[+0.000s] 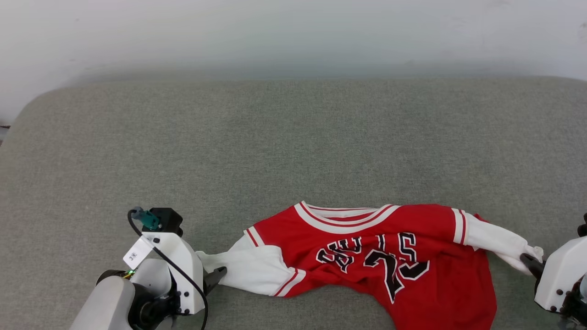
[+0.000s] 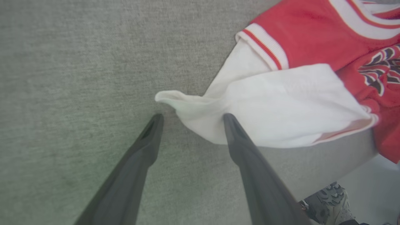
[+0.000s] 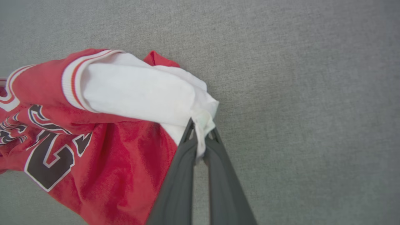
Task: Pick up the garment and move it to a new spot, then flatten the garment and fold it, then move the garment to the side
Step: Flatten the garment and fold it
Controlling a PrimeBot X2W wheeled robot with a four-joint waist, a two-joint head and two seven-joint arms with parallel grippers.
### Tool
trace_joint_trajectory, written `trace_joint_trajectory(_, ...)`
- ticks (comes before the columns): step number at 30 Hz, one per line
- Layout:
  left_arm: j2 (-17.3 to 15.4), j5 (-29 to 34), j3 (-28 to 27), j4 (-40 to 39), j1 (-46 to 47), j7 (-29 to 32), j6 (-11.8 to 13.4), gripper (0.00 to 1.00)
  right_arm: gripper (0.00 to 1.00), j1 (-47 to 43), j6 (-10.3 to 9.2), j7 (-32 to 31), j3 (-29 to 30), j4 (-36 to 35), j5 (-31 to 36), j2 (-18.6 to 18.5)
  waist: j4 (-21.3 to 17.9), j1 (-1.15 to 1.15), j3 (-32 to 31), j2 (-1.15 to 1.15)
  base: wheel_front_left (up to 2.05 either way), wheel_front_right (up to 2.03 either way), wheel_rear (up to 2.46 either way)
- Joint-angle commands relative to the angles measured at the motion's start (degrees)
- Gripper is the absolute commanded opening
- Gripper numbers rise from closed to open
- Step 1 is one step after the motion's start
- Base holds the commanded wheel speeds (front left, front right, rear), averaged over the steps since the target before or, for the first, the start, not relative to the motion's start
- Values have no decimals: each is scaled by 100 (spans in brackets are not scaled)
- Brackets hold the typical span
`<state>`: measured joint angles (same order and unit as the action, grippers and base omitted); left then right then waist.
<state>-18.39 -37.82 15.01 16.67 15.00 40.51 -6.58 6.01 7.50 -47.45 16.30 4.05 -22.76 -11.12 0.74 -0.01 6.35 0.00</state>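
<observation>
My left gripper is going to grab that white sleeve tip point(image 1: 210, 260) next, since the garment point(image 1: 390, 261) lies rumpled on the cushion with its sleeve tip puckered up.
The red jersey garment point(image 1: 390, 261) lies front up near the front edge of the grey cushion point(image 1: 293, 146), its black numerals showing and its lower hem running off the near edge. My left gripper point(image 2: 190, 117) is open at the tip of the left white sleeve point(image 2: 281, 106), one finger over the cloth and the other on bare cushion. In the head view the left gripper point(image 1: 215, 277) sits at that sleeve's end. My right gripper point(image 3: 201, 131) is shut on the right white sleeve's cuff point(image 3: 203, 112); the right gripper point(image 1: 532, 265) shows at the right edge.
The grey cushion stretches wide and bare behind the garment up to a pale wall point(image 1: 293, 36). A shoe point(image 2: 328, 203) shows on the pale floor below the cushion's near edge in the left wrist view.
</observation>
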Motion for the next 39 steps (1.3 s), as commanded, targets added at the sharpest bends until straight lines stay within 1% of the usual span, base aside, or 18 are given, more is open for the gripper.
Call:
trace_joint_trajectory(1,-12,-15,39,135,111,76,-6,100,0,8,-2,-4,-4,-33,-40,34,-107,1,121,0,0,0,0)
trace_joint_trajectory(5,64,-18,308,601,246,457,-30,100,0,47,-2,8,-1,-59,-69,73,-179,1,253,0,0,0,0)
trace_joint_trajectory(6,99,-32,378,733,249,556,-34,94,0,58,-2,15,2,-59,-64,69,-189,1,277,0,0,0,0)
trace_joint_trajectory(7,119,1,479,876,249,667,-28,55,0,74,-2,14,9,-47,-80,80,-196,1,291,0,0,0,0)
trace_joint_trajectory(8,153,14,588,1002,241,776,-38,34,0,91,-2,17,16,-41,-92,84,-200,1,302,0,0,0,0)
trace_joint_trajectory(9,232,-38,668,1108,219,869,-47,4,0,103,-2,28,28,-35,-83,75,-202,1,314,0,0,0,0)
trace_joint_trajectory(10,285,-51,772,1206,207,998,-57,0,0,112,-2,34,38,-26,-83,76,-202,1,321,0,0,0,0)
trace_joint_trajectory(12,354,-49,947,1296,218,1095,-77,0,0,128,-2,50,77,-21,-107,76,-181,1,334,0,0,0,0)
trace_joint_trajectory(15,318,-9,1057,1333,332,926,-91,0,0,167,-2,86,105,-18,-118,64,-149,1,307,0,0,0,0)
trace_joint_trajectory(18,206,126,1117,1271,551,486,-81,0,0,218,-2,190,110,-14,-76,16,-101,1,239,0,0,0,0)
trace_joint_trajectory(23,-177,486,1052,1038,1007,-457,-77,0,0,333,-2,501,16,-47,14,-138,-5,1,70,0,0,0,0)
trace_joint_trajectory(25,-260,594,1002,961,1141,-763,-78,0,0,413,-2,623,-50,-25,83,-213,51,1,12,0,0,0,0)
trace_joint_trajectory(27,-313,683,894,899,1288,-1063,4,0,0,546,-2,768,-121,19,174,-315,97,1,-37,0,0,0,0)
trace_joint_trajectory(28,-344,722,825,897,1374,-1174,100,0,0,598,-4,826,-138,60,178,-352,131,1,-54,0,0,0,0)
trace_joint_trajectory(33,-295,865,506,829,1953,-1812,446,0,0,1138,-5,1137,-332,253,323,-598,247,1,-67,0,0,0,0)
trace_joint_trajectory(35,-259,920,417,868,2218,-2075,531,0,0,1437,-5,1265,-452,397,383,-685,273,1,-47,0,0,0,0)
trace_joint_trajectory(39,-176,1001,269,1112,2861,-2585,622,0,0,2243,-6,1513,-692,816,453,-846,292,1,72,0,0,0,0)
